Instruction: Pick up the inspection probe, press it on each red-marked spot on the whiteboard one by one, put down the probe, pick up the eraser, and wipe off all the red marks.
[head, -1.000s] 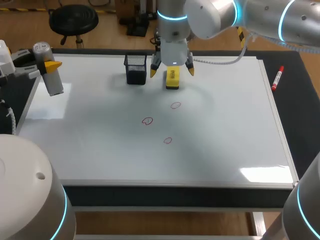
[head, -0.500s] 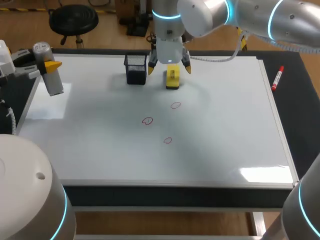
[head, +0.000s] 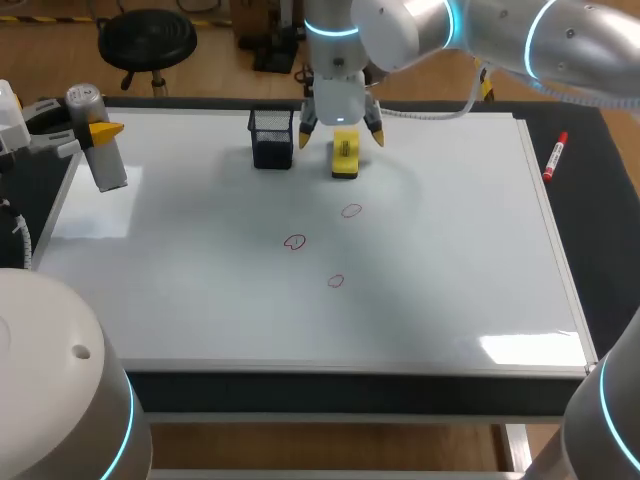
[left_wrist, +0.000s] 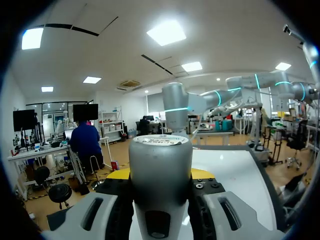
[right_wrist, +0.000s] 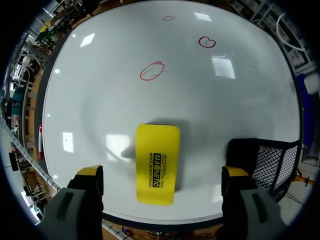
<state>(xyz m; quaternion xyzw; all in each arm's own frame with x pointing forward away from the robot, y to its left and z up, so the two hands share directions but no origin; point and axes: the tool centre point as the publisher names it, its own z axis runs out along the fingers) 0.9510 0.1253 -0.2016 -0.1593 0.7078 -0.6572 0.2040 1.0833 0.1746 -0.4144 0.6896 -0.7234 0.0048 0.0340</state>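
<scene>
The yellow eraser (head: 344, 156) has to wipe the red marks off the whiteboard, so I should grip it next by its long sides with my right gripper.
The grey inspection probe (head: 108, 165) hangs over the whiteboard's (head: 200, 290) far left edge, with my left gripper (head: 100, 130) shut on it. In the left wrist view the probe (left_wrist: 160, 160) stands upright between the fingers (left_wrist: 95, 215). The yellow eraser (head: 344, 156) lies near the far edge. My right gripper (head: 341, 137) hovers open above it. In the right wrist view the eraser (right_wrist: 158, 162) lies between the wide-apart fingertips (right_wrist: 90, 172), clear of both. Three red marks (head: 351, 211), (head: 294, 242), (head: 335, 281) sit mid-board.
A black mesh holder (head: 272, 138) stands just left of the eraser, close to my right gripper's finger (right_wrist: 235, 172). A red marker (head: 555, 157) lies on the dark surface right of the whiteboard.
My right gripper has shifted slightly left and toward the far edge above the eraser. The eraser, the probe and my left arm have not moved.
</scene>
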